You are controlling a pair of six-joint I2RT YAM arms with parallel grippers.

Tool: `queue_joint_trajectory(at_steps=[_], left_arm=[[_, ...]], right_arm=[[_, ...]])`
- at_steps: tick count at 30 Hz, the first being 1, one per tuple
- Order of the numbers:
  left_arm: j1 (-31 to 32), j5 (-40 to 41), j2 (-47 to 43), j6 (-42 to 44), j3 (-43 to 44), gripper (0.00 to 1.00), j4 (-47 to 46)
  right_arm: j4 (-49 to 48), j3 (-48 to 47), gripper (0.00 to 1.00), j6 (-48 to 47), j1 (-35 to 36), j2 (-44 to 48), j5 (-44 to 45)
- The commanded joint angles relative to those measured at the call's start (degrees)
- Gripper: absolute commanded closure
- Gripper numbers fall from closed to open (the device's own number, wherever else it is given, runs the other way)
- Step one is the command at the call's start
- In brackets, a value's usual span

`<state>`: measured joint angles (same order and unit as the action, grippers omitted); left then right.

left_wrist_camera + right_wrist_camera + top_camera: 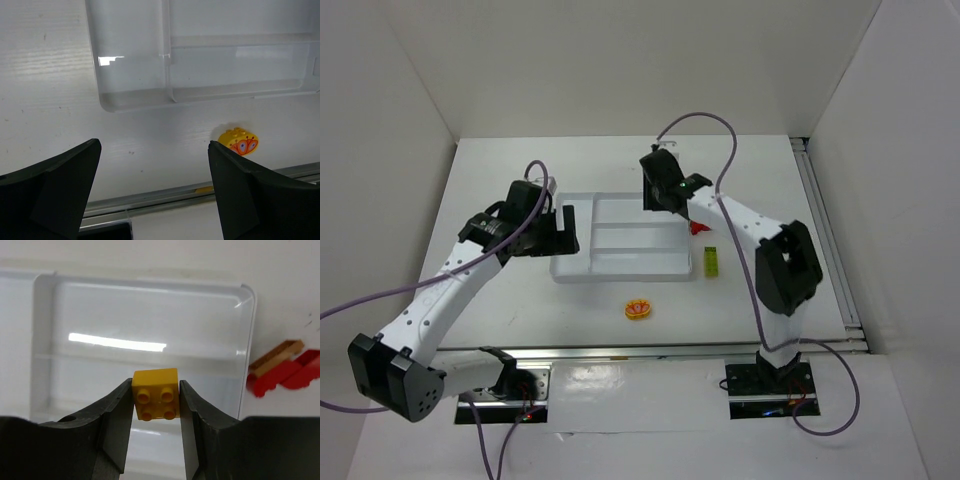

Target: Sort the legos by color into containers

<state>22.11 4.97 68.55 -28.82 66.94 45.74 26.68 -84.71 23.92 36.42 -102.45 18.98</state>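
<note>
The yellow brick must stay in my right gripper until it is lower. It hangs well above the tray's bottom and would fall freely if released now.
My right gripper is shut on a small yellow four-stud brick and holds it above the white tray. From above, this gripper hangs over the tray's far right part. My left gripper is open and empty; from above it is at the tray's left end. A round yellow-orange piece lies on the table in front of the tray, also seen from above. A red brick and a lime green brick lie right of the tray.
In the right wrist view the red brick has a thin tan-orange piece against it. The tray compartments in view hold no bricks. A metal rail runs along the table's near edge. White walls enclose the table.
</note>
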Motion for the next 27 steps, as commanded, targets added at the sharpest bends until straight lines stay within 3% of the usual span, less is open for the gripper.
queue_joint_trajectory(at_steps=[1,5,13,16,18,24,27], left_arm=[[0.1,-0.8,-2.3,-1.5,-2.1,0.0,1.8],[0.1,-0.2,-4.1,-1.5,-3.3,0.0,2.3],[0.1,-0.2,-4.7,-1.5,-3.9,0.0,2.3],[0.1,-0.2,-4.7,-2.0,-4.5,0.0,2.3],[0.1,-0.2,-4.1,-2.0,-4.5,0.0,2.3],[0.1,1.1,-4.1,-2.0,-3.2,0.0,2.3],[0.1,3.8,-4.1,-2.0,-0.8,0.0,4.2]], right_arm=[[-0.9,-9.1,0.65,-3.8,-3.1,-9.7,-1.4],[0.8,-18.8,0.64,-3.8,-3.6,-17.5,-1.4],[0.0,-19.1,0.53,-2.0,-4.8,-21.4,-2.5],[0.7,-19.1,0.19,-2.0,-4.8,-21.9,-2.5],[0.7,-19.1,0.02,-2.0,-3.4,-20.4,-0.4],[3.6,-18.2,0.07,-3.6,0.3,-14.7,4.7],[2.9,-9.2,0.1,-3.6,3.0,-6.5,5.2]])
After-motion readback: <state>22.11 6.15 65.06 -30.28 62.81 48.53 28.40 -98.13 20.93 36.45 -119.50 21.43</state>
